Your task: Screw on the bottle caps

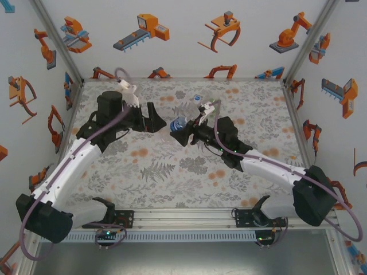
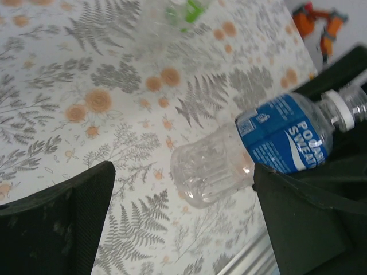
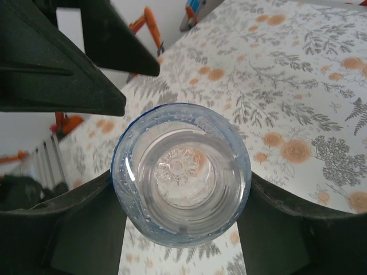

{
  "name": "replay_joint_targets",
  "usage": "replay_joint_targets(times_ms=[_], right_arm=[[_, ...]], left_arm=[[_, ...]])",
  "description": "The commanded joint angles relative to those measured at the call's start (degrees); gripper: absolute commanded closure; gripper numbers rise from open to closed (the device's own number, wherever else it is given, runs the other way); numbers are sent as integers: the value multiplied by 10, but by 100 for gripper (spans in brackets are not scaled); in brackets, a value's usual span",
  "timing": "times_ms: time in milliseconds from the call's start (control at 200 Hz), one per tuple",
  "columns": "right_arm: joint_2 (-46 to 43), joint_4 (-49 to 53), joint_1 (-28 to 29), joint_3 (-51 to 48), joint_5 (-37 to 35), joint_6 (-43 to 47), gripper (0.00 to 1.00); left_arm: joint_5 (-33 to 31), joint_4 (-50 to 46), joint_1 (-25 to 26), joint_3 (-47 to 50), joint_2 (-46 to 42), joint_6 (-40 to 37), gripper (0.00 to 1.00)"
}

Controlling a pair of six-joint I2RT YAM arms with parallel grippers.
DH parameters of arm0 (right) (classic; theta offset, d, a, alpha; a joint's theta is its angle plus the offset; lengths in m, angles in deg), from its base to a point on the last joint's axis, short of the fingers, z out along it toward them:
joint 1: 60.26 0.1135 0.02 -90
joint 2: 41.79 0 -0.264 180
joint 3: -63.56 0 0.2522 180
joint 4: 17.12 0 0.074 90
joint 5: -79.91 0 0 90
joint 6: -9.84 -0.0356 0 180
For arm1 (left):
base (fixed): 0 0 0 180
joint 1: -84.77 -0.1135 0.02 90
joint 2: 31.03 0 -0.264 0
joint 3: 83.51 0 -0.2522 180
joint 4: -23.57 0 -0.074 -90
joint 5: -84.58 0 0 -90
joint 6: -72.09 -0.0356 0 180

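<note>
I should pick up the bottle with my left gripper by its clear base below the blue label, so that the bottle's opening stays free to screw on the cap.
The clear bottle with a blue label (image 2: 275, 140) lies on its side above the table, and my right gripper (image 1: 188, 133) is shut on it. In the right wrist view that bottle (image 3: 180, 172) appears end-on between the two fingers (image 3: 74, 229). A white ring (image 2: 339, 113) circles its neck. The mouth runs to the frame edge, so any bottle cap there is hidden. My left gripper (image 2: 183, 223) is open, its jaws wide apart just short of the bottle's base. A green bottle (image 2: 184, 10) lies farther back.
The floral tablecloth (image 1: 160, 172) covers the table, with bare cloth in front of both grippers. A small clear bottle (image 1: 198, 100) stands beside the green one (image 1: 210, 109) near the back wall. An aluminium rail (image 1: 183, 215) runs along the near edge.
</note>
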Motion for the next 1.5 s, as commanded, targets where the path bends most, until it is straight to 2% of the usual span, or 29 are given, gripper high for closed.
replay_joint_targets(times_ms=[0,210,350,446,661,796,1016,1302,1492], right_arm=[[-41,116,-7,31,96,94,61],[-95,213,-9,60,190,131,65],[-111,202,-9,67,275,123,67],[-116,191,-8,73,312,111,69],[-116,130,-8,77,362,73,71],[-118,127,-8,85,359,76,72],[-114,117,-8,93,361,80,73],[-109,98,-8,93,389,90,73],[-110,95,-9,90,394,101,73]], left_arm=[[125,-63,-2,-11,-13,-123,0],[285,-78,-3,25,-74,-238,1],[408,-5,-2,67,-105,-259,1],[451,26,4,83,-111,-273,3],[463,40,46,74,-86,-267,4],[493,40,68,68,-71,-261,5],[499,40,102,59,-52,-246,11],[506,47,117,33,-17,-223,23],[513,55,117,21,1,-219,27]])
